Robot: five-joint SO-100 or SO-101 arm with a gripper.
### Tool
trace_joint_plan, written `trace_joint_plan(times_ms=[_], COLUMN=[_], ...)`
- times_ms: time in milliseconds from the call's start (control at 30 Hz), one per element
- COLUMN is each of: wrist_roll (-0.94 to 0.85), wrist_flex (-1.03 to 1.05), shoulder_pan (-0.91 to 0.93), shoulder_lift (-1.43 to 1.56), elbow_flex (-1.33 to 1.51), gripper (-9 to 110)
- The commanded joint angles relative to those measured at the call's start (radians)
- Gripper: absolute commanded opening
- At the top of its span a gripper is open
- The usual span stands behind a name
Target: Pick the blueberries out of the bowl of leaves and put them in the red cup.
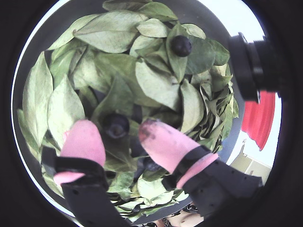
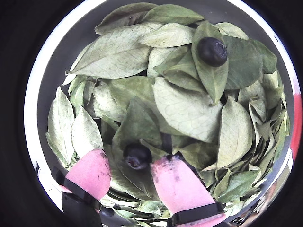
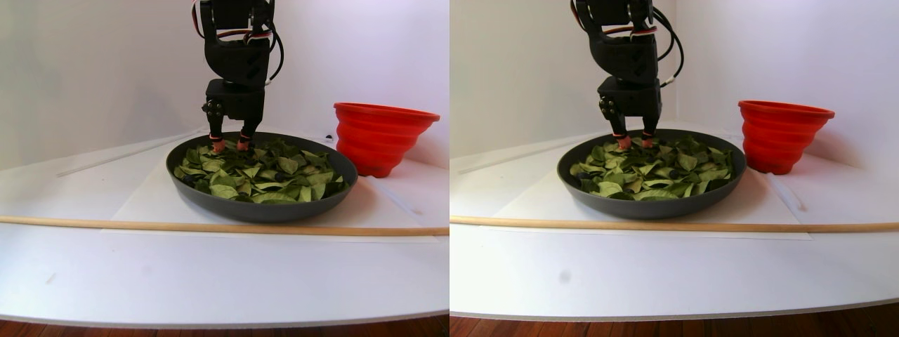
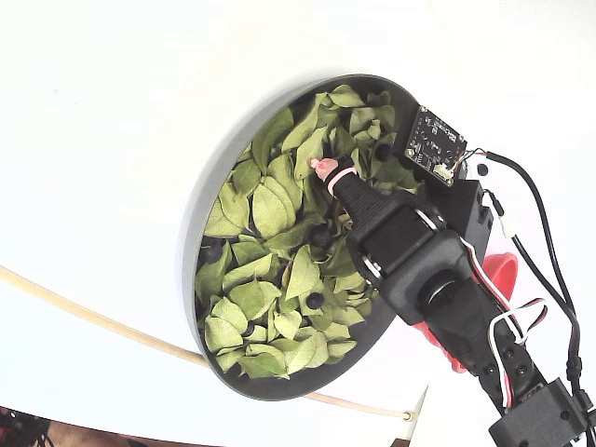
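Observation:
I'll next grab the dark blueberry's round sides to fill the red cup (image 1: 260, 120).
The dark grey bowl (image 2: 57, 61) (image 3: 260, 207) (image 4: 209, 177) is full of light-green leaves (image 1: 156, 80) (image 2: 184, 106) (image 4: 270, 205). My gripper (image 1: 116, 131) (image 2: 129, 161) (image 3: 230, 146) is open and lowered into the leaves, its pink fingertips (image 2: 92, 172) (image 4: 326, 168) on either side of one blueberry (image 1: 116, 124) (image 2: 137, 156). That berry lies nearer the right-hand finger in the second wrist view. A second blueberry (image 1: 181, 46) (image 2: 212, 51) rests on a leaf farther off. The red cup (image 3: 383, 137) (image 1: 260, 120) stands just beside the bowl. In the fixed view the arm leaves the red cup (image 4: 506, 270) in plain sight.
A thin wooden rod (image 3: 211, 226) (image 4: 93, 312) lies across the white table in front of the bowl. A white sheet (image 3: 140, 200) is under the bowl. A camera board (image 4: 435, 142) is mounted on the arm near the bowl's rim. White walls close in behind.

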Motion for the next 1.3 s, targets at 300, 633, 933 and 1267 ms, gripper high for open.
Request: trace_joint_plan(times_ms=[300,633,933,1267], wrist_roll=[0.006,0.009,0.003,-0.002], wrist_flex=[-0.029,-0.035,-0.035,-0.037], shoulder_pan=[0.011,0.012,0.012,0.012], shoulder_lift=[-0.014,-0.051,-0.075,-0.083], elbow_flex=[-0.063,-0.083,-0.087,-0.084], gripper=[17,15,12,11])
